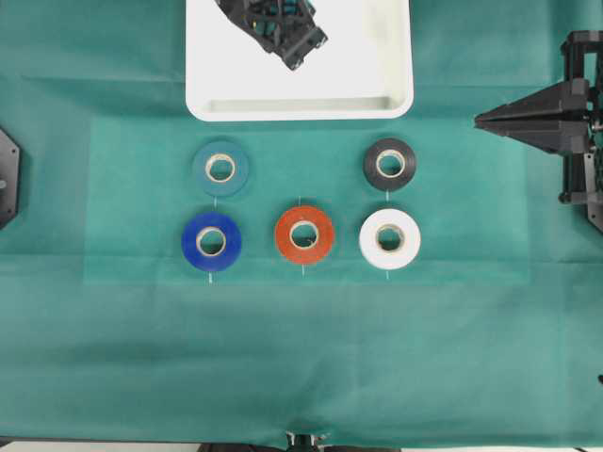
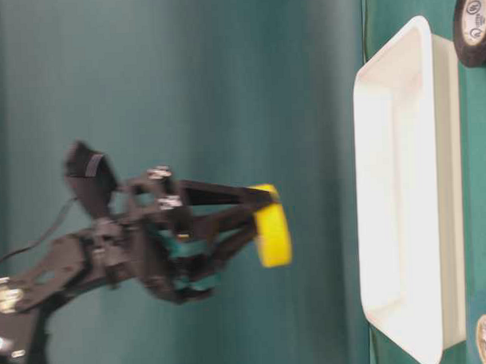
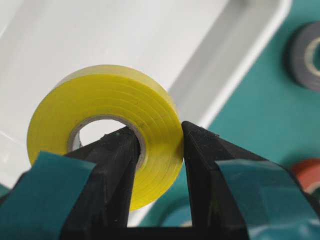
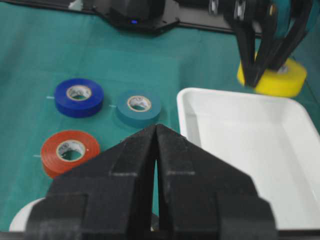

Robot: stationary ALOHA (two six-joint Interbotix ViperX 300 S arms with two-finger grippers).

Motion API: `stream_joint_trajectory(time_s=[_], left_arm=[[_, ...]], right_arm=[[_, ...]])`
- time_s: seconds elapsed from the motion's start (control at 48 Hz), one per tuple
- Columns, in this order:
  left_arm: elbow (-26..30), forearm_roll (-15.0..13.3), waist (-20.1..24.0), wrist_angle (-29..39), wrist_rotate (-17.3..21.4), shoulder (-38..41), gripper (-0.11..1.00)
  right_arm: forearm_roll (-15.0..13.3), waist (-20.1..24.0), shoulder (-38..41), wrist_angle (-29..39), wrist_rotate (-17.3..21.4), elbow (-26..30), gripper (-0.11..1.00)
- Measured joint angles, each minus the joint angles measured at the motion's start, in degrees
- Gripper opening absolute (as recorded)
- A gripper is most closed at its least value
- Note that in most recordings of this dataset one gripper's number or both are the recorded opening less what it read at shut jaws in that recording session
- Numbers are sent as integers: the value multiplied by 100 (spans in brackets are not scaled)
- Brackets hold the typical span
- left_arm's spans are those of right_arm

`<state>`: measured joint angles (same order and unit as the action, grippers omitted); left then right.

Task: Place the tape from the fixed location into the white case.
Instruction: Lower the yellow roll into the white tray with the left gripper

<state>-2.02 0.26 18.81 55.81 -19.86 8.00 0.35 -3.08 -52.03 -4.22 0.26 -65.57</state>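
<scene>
My left gripper should keep holding the yellow tape, which hangs above the white case's bottom, and lower it about 13 cm toward that bottom before letting go.
My left gripper (image 3: 159,132) is shut on the yellow tape (image 3: 110,100), one finger inside the pale core and the other against the outer wall. The table-level view shows the tape (image 2: 272,225) held in the air, apart from the white case (image 2: 403,192). From the right wrist view the tape (image 4: 280,80) hangs over the case's (image 4: 250,150) far edge. In the overhead view the left gripper (image 1: 297,52) is over the case (image 1: 301,110) and hides the tape. My right gripper (image 1: 480,120) rests shut at the right edge, holding nothing.
Several other rolls lie on the green cloth in front of the case: teal (image 1: 220,168), blue (image 1: 211,241), orange-red (image 1: 303,234), white (image 1: 389,238) and black (image 1: 389,164). One marked spot between the teal and black rolls holds no roll.
</scene>
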Motion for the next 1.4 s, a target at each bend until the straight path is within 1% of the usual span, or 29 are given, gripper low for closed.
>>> stream_joint_trajectory(time_s=[0.125,0.271,0.417,0.917,1.397], left_arm=[[-299,0,88,-387,70,229,25],[-501,0,158,-888,246,316,25],[-633,0,255,-1222,264,457,25],[-694,-9,299,-1670,316,1222,25],[-694,0,299,-1679,343,1239,26]], right_arm=[[0,0,0,0,9,0,0],[0,0,0,0,9,0,0],[0,9,0,0,0,0,0],[0,0,79,0,0,0,0],[0,0,79,9,0,0,0]])
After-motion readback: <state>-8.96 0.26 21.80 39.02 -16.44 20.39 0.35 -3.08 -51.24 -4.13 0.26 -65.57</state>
